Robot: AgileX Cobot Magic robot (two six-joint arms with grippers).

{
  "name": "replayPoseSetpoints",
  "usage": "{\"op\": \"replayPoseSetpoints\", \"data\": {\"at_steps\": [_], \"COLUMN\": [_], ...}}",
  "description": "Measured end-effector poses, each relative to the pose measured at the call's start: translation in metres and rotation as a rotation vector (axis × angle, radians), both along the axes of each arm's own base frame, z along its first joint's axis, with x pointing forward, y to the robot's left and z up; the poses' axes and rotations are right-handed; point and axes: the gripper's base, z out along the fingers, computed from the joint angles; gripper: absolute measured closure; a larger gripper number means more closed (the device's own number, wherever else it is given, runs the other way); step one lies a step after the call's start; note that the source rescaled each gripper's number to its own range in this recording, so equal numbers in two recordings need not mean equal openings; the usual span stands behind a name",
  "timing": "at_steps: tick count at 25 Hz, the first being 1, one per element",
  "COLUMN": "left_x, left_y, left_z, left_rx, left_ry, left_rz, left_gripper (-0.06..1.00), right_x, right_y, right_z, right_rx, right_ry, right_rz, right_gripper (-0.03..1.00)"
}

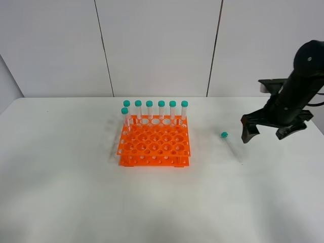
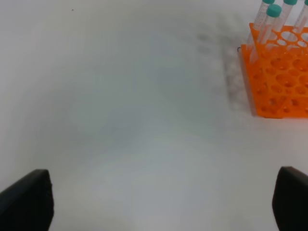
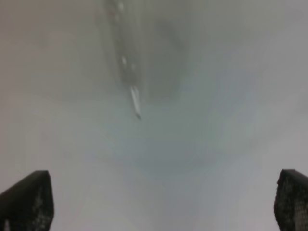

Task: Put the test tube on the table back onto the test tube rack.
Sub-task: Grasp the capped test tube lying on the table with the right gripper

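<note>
I need to take the test tube by the lower part of its clear body with my right gripper next, which leaves its teal cap free for putting it in the rack.
The loose test tube lies flat on the white table, right of the orange test tube rack, teal cap pointing to the back. My right gripper hovers just right of it, open and empty, apart from it. In the right wrist view the tube is blurred, its pointed tip towards the open gripper. My left gripper is open and empty over bare table; the rack's corner shows in that view. The left arm is out of the high view.
Several teal-capped tubes stand upright along the rack's back row, one more at its left edge. The rack's other holes are empty. Grey wall panels stand behind the table.
</note>
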Motion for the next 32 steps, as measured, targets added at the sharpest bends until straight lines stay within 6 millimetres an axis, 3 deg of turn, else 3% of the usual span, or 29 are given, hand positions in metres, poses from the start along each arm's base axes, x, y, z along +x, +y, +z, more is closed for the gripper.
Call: {"op": "replayPoseSetpoints", "data": {"at_steps": [5,14,28,32], "left_x": [0.000,0.000,0.000,0.000], "left_y": [0.000,0.000,0.000,0.000], "left_z": [0.000,0.000,0.000,0.000], "left_rx": [0.000,0.000,0.000,0.000], "left_ry": [0.000,0.000,0.000,0.000], "left_rz": [0.000,0.000,0.000,0.000], "left_gripper": [-0.06,-0.06,-0.06,-0.06], "right_x": [0.025,0.038,0.039,0.039], "right_y": [0.008,0.008,0.018,0.018], "right_z": [-0.033,-0.086,-0.094,-0.101], "right_rx": [0.005,0.001,0.008,0.004], "right_ry": [-0.044,-0.007,-0.017,0.003], "right_rz": [0.010,0.006,0.049,0.052], "right_gripper": [-0.03,-0.03,-0.03,0.05]}}
